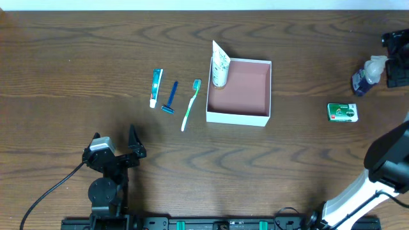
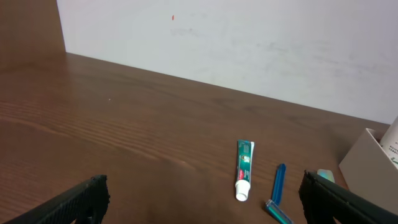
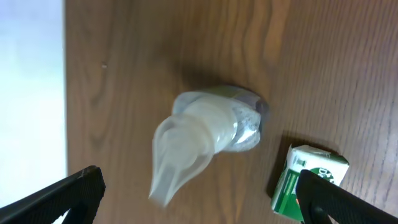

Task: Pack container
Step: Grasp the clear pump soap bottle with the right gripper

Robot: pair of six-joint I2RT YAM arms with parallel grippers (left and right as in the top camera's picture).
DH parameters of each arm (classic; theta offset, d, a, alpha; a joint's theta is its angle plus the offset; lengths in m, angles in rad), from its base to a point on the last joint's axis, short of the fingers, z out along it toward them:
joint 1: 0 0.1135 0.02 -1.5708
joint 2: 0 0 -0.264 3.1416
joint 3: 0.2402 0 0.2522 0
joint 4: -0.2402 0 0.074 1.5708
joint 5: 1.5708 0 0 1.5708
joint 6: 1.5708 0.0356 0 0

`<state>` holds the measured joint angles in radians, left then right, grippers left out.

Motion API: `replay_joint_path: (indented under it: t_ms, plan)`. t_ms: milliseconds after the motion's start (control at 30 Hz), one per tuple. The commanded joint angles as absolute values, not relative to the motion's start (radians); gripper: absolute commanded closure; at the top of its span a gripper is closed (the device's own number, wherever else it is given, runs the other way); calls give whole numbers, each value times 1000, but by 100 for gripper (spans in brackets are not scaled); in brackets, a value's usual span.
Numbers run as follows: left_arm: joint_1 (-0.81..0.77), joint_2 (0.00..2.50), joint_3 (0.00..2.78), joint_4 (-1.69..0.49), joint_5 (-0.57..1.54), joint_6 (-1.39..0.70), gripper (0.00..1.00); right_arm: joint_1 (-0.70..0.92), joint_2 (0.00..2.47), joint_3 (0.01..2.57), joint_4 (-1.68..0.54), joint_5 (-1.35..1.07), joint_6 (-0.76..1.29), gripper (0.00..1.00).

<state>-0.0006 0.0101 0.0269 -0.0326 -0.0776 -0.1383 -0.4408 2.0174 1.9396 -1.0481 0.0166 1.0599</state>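
The white pump head is beyond both fingers, so it isn't time to close yet. My right gripper should move down about 4 cm first and then close on the pump bottle.
The container, a square shallow box with white walls and a pink-brown inside, sits at the table's middle. A white tube stands in its far left corner. A toothpaste tube, a blue razor and a green toothbrush lie left of it. My left gripper is open and empty near the front edge; its wrist view shows the toothpaste and razor ahead. My right gripper is open above a plastic-wrapped pump bottle at the far right.
A small green-and-white soap box lies in front of the bottle and shows in the right wrist view. The container's corner shows at the right of the left wrist view. A white wall runs behind the table's far edge.
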Motion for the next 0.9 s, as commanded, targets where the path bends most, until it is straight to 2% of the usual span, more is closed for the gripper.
replay_joint_path:
  t_ms: [0,267,400,600,700,867]
  plan:
    - [4,4,4,-67,-86,-144,2,-439,2039,1934,-1036,29,1042,1]
    - [4,4,4,-67,-86,-144,2,-439,2067,1934,-1023,30,1044,2]
    - [4,4,4,-66,-86,-144,2,-439,2067,1934,-1026,30,1054,11]
    - [4,4,4,-66,-86,-144,2,-440,2076,1934,-1035,30,1062,15]
    - [4,4,4,-66,-86,-144,2,-441,2086,1934,-1035,31,1066,24]
    - [4,4,4,-67,-86,-144,2,-446,2102,1934,-1035,41,1069,30]
